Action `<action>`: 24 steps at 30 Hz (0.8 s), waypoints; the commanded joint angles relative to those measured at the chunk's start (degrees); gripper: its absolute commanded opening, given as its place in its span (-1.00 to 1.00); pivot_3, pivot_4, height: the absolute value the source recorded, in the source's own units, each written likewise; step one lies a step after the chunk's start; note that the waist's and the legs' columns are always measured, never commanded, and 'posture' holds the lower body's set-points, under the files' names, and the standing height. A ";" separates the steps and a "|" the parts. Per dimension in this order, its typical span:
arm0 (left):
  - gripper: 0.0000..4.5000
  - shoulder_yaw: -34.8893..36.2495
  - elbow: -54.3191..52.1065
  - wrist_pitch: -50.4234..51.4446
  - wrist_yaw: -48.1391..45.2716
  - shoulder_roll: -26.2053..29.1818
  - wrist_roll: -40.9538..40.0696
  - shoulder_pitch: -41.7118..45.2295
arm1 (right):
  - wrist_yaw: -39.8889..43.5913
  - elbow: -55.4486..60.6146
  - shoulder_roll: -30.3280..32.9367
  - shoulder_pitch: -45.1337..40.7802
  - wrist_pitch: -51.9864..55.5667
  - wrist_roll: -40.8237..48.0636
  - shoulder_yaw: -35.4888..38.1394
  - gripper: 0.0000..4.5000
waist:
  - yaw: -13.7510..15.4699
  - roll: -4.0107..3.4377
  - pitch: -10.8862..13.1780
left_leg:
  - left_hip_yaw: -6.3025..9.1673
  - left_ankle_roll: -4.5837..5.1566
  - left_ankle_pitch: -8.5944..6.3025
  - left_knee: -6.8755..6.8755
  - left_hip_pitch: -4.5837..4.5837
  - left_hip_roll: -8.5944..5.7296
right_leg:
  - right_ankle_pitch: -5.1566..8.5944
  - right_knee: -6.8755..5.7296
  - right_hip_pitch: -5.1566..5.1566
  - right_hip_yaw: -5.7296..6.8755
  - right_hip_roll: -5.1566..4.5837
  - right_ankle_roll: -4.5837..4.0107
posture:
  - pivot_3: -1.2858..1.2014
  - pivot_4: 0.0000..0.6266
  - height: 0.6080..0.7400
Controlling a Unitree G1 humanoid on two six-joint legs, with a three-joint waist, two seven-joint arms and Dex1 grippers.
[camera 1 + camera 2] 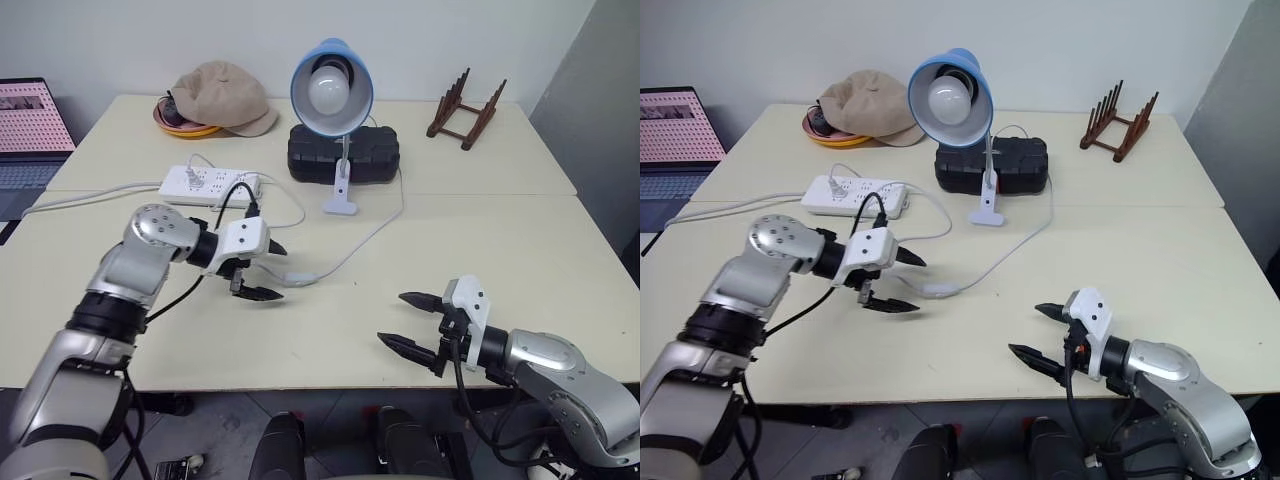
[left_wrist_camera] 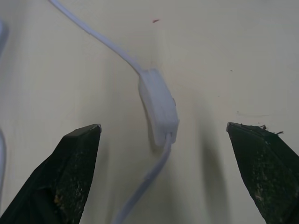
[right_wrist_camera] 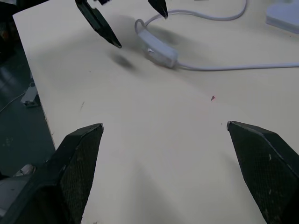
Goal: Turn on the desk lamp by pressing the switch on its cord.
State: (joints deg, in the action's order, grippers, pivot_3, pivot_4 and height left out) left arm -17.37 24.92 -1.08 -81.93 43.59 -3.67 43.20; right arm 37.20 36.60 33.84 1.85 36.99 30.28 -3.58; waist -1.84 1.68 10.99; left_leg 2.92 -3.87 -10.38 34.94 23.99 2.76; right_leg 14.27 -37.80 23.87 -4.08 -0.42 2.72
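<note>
I will grab the switch next by its power-strip cord end [image 1: 289,280] with my left gripper, to turn on the desk lamp [image 1: 332,88].
The desk lamp [image 1: 332,88] stands at the back middle of the table, its blue shade and white bulb facing me, on a white clip base [image 1: 340,204]. Its thin white cord [image 1: 378,228] curves right and then forward to the switch [image 1: 301,279], which lies flat on the table. My left gripper [image 1: 273,273] hovers open just left of the switch and points at it. In the left wrist view the switch [image 2: 160,106] lies between and ahead of the two black fingers [image 2: 70,177]. My right gripper [image 1: 396,320] hangs open near the table's front edge, apart from the switch [image 3: 161,51].
A white power strip [image 1: 210,184] lies behind my left arm. A black box [image 1: 343,152] sits behind the lamp base. At the back are a tan cap [image 1: 225,98] on the left and a wooden rack [image 1: 465,110] on the right. A laptop [image 1: 30,130] is far left.
</note>
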 commanded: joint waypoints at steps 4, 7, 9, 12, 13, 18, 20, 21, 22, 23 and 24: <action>0.92 -0.24 6.25 -6.60 -1.39 -2.47 2.28 3.09 | -2.04 4.09 -0.11 0.97 0.30 -0.51 -1.12 0.99 | -0.04 0.00 0.00 | 0.00 0.00 0.00 0.00 0.00 0.00 | 0.00 -0.04 0.02 0.00 0.00 0.00 | 0.03 -0.52 1.00; 0.69 0.07 8.12 -8.01 -1.97 -3.10 2.62 3.80 | -2.64 4.34 -0.13 1.14 0.72 -0.23 -0.40 1.00 | -0.07 0.00 0.00 | 0.00 0.00 0.00 0.01 0.00 0.00 | 0.00 -0.07 0.03 -0.01 0.00 0.00 | 0.03 -0.52 1.00; 0.49 0.21 8.52 -8.22 -2.28 -3.33 2.60 3.97 | -2.89 4.40 -0.07 1.37 0.83 -0.16 -0.15 1.00 | -0.03 0.00 0.00 | 0.00 0.00 0.00 0.03 -0.01 0.00 | 0.00 -0.11 0.03 -0.01 0.00 0.00 | 0.03 -0.52 1.00; 0.21 -0.19 9.06 -9.23 -2.77 -3.37 3.24 4.13 | -2.93 4.44 0.12 1.69 0.91 -0.15 -0.02 1.00 | -0.04 0.00 0.00 | 0.00 0.00 0.00 0.04 -0.02 0.00 | 0.00 -0.14 0.02 -0.01 0.00 0.00 | 0.03 -0.52 1.00; 0.13 -0.23 9.24 -9.64 -2.82 -3.46 3.46 4.21 | -2.89 4.40 0.19 1.67 0.93 -0.09 0.06 1.00 | -0.04 0.00 0.00 | 0.01 0.00 0.00 0.04 -0.02 0.00 | 0.00 -0.15 0.02 -0.01 0.00 0.00 | 0.03 -0.52 1.00; -0.40 -0.32 9.94 -10.45 -3.01 -4.13 4.14 4.26 | -2.45 3.48 0.87 0.89 1.03 0.25 1.46 1.00 | -0.04 0.00 0.00 | 0.01 0.00 0.00 0.05 -0.01 0.00 | 0.00 -0.16 0.02 -0.01 0.00 0.00 | 0.03 -0.52 1.00; -0.54 -0.39 10.26 -10.61 -2.52 -4.64 4.52 4.20 | -2.37 3.33 1.17 1.00 0.98 -0.03 1.70 1.00 | -0.04 0.00 0.00 | 0.01 0.00 0.00 0.06 -0.02 0.00 | 0.00 -0.16 0.02 -0.01 0.00 0.00 | 0.03 -0.52 1.00; -0.64 -0.37 10.52 -10.60 -2.08 -5.08 4.65 4.25 | -2.35 3.27 1.26 1.02 0.93 -0.16 1.67 1.00 | -0.04 0.00 0.00 | 0.01 0.01 0.01 0.06 -0.02 0.00 | 0.00 -0.17 0.02 0.00 0.01 0.00 | 0.03 -0.52 1.00; -0.70 -0.30 10.64 -10.60 -1.81 -5.35 4.72 4.24 | -2.38 3.32 1.31 1.09 0.92 -0.20 1.63 1.00 | -0.04 0.00 0.00 | 0.01 0.01 0.01 0.06 -0.02 0.00 | 0.00 -0.17 0.02 0.00 0.01 0.00 | 0.03 -0.52 1.00; -0.79 -0.21 10.68 -10.29 -1.69 -5.60 4.72 4.21 | -2.45 3.34 1.31 1.09 0.92 -0.18 1.58 1.00 | -0.04 0.00 0.00 | 0.01 0.01 0.01 0.06 -0.03 0.00 | 0.00 -0.17 0.02 0.00 0.01 0.00 | 0.03 -0.52 1.00; -0.82 -0.35 10.61 -10.09 -1.76 -5.53 5.00 3.95 | -2.72 3.25 0.99 1.02 1.10 0.14 1.68 1.00 | -0.04 0.00 0.00 | 0.01 0.01 0.01 0.06 -0.02 0.00 | 0.00 -0.18 0.01 0.00 0.01 0.00 | 0.03 -0.52 1.00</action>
State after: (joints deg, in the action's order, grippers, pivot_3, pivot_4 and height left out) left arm -18.07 35.87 -10.73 -84.06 38.30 0.92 46.40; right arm 34.72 38.57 34.94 3.24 38.14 29.62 -3.25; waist -1.88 1.68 10.98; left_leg 2.93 -3.86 -10.37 35.00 23.97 2.75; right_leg 14.27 -37.98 23.88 -4.09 -0.41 2.72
